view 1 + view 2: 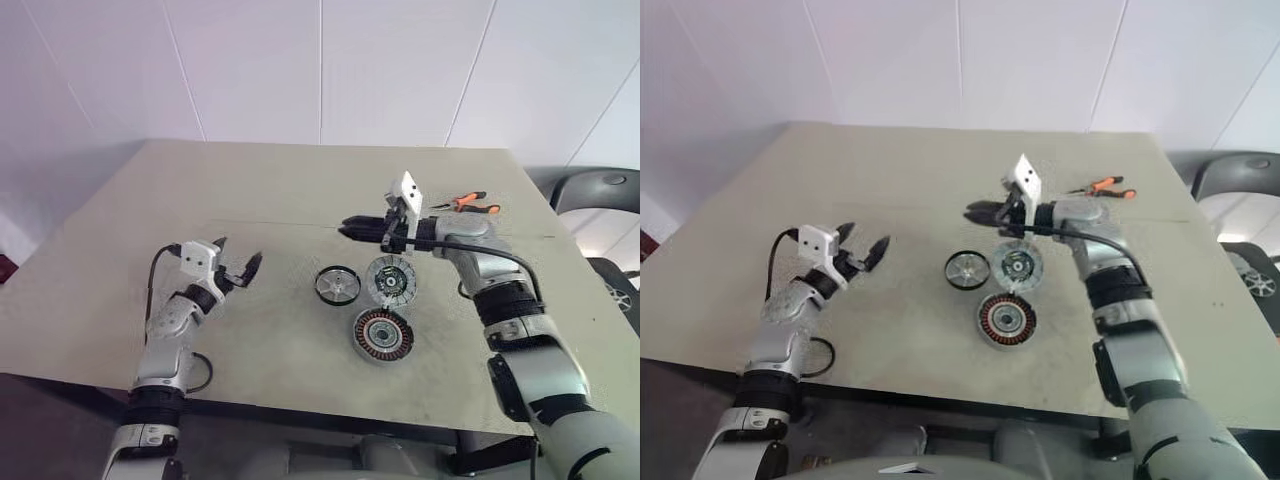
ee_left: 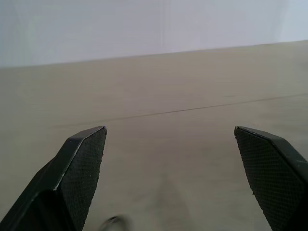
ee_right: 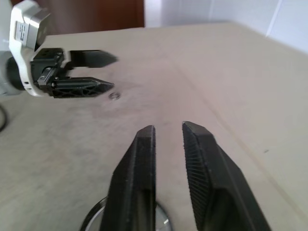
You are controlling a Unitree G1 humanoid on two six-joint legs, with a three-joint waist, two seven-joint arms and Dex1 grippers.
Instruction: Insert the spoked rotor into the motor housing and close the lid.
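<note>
My left gripper needs to move about 5 cm down to the small ring (image 1: pixel 337 284) on the table before it closes, because bare tabletop shows between its fingers and they would miss the ring now.
The spoked rotor (image 1: pixel 337 284), a silver wheel with a dark rim, lies flat mid-table. Right beside it is the lid (image 1: pixel 390 280), a light grey slotted disc with a greenish centre. The motor housing (image 1: pixel 381 335) sits nearer me, its copper windings facing up. My right gripper (image 1: pixel 352 230) hovers just beyond the rotor and lid, pointing left. Its fingers (image 3: pixel 144 163) are almost together, with only a narrow slit and nothing between them. The rotor's rim (image 3: pixel 161 222) shows beneath them. My left gripper (image 1: pixel 240 268) stands wide open and empty over bare table, left of the rotor.
Orange-handled pliers (image 1: pixel 470 203) lie at the far right of the table (image 1: pixel 250 190). A dark chair (image 1: pixel 600 190) stands beyond the right edge. A tiny ring (image 3: pixel 114 95) lies on the table below the left gripper. A black cable (image 1: pixel 200 375) loops beside the left arm.
</note>
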